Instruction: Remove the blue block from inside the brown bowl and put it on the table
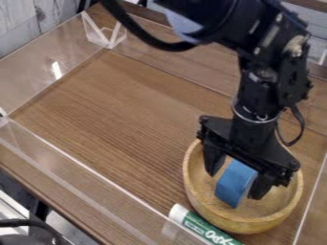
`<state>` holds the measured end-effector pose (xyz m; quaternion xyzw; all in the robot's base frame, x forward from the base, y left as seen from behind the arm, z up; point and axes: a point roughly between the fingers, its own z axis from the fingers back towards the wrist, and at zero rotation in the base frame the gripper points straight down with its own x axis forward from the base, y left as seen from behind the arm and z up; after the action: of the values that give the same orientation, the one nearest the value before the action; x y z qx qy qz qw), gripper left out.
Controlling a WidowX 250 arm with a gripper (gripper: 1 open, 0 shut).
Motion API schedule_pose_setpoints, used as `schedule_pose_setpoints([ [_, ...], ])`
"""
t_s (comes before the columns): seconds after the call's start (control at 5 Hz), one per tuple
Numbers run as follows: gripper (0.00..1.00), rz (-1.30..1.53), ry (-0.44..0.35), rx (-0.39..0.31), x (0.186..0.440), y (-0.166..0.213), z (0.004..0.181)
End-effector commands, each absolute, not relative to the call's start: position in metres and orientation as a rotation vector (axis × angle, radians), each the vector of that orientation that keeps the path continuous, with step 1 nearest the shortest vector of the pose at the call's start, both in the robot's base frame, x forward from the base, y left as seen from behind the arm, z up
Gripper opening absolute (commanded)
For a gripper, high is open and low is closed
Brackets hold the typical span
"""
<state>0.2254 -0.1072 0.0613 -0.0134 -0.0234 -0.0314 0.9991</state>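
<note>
I should next pinch the blue block (235, 183) by its long sides to get it out of the brown bowl.
The blue block (235, 183) stands tilted inside the brown bowl (194, 178) at the table's (128, 105) near right. My gripper (239, 180) points straight down into the bowl and is open. One black finger (212, 163) is on the block's left and the other is on its right. The block sits between them and rests on the bowl's floor. I cannot tell whether the fingers touch its sides. The black arm hides the bowl's far rim.
A green and white marker (205, 228) lies against the bowl's front edge near the table's corner. Low clear plastic walls (52, 67) edge the tabletop on the left and at the back.
</note>
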Motion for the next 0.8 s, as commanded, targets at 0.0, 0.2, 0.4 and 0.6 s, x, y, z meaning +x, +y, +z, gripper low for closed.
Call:
schedule_pose_setpoints([
  [0.0,1.0,-0.055,-0.076,-0.039,0.23,-0.107,0.062],
  [0.2,1.0,-0.051,-0.08,-0.042,0.231,-0.108,0.055],
  [0.4,0.0,-0.052,-0.086,-0.045,0.232,-0.107,0.05],
  [0.6,0.0,-0.054,-0.084,-0.037,0.232,-0.105,0.055],
])
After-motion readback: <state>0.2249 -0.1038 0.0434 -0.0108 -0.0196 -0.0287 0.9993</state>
